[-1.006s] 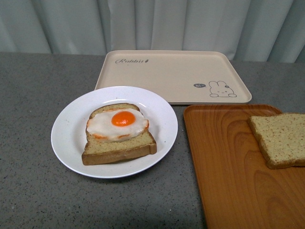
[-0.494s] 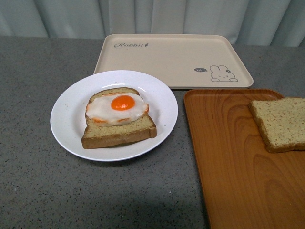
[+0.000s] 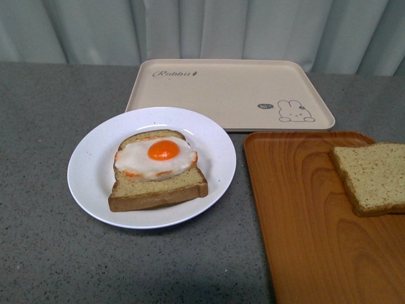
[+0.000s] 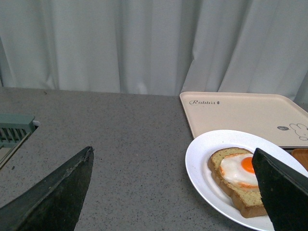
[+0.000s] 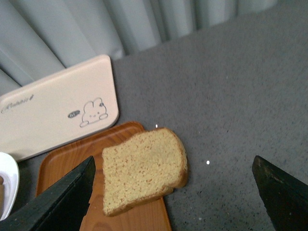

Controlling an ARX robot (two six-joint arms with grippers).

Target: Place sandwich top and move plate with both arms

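Note:
I should next use my right gripper to top the egg sandwich on the white plate, so I need to grab the plain bread slice's crust edge overhanging the tray (image 5: 181, 172).
The plain bread slice, the sandwich top (image 3: 373, 177), lies on the orange wooden tray (image 3: 304, 215) at the right; in the right wrist view (image 5: 143, 168) it overhangs the tray's edge. The white plate (image 3: 88, 171) holds a bread slice with a fried egg (image 3: 161, 158), left of the tray. My left gripper (image 4: 173, 192) is open, above the table beside the plate (image 4: 202, 163). My right gripper (image 5: 173, 192) is open, above the sandwich top and the bare table beside it. Neither arm shows in the front view.
A beige rabbit tray (image 3: 228, 88) lies behind the plate, by the grey curtain. The tabletop is grey speckled stone (image 3: 50, 253). A green-grey slatted object (image 4: 14, 130) sits at the table's far left edge in the left wrist view.
The front view tilts: everything first rose in the picture, then dropped back part way. Plate, trays and bread slices keep their places relative to each other.

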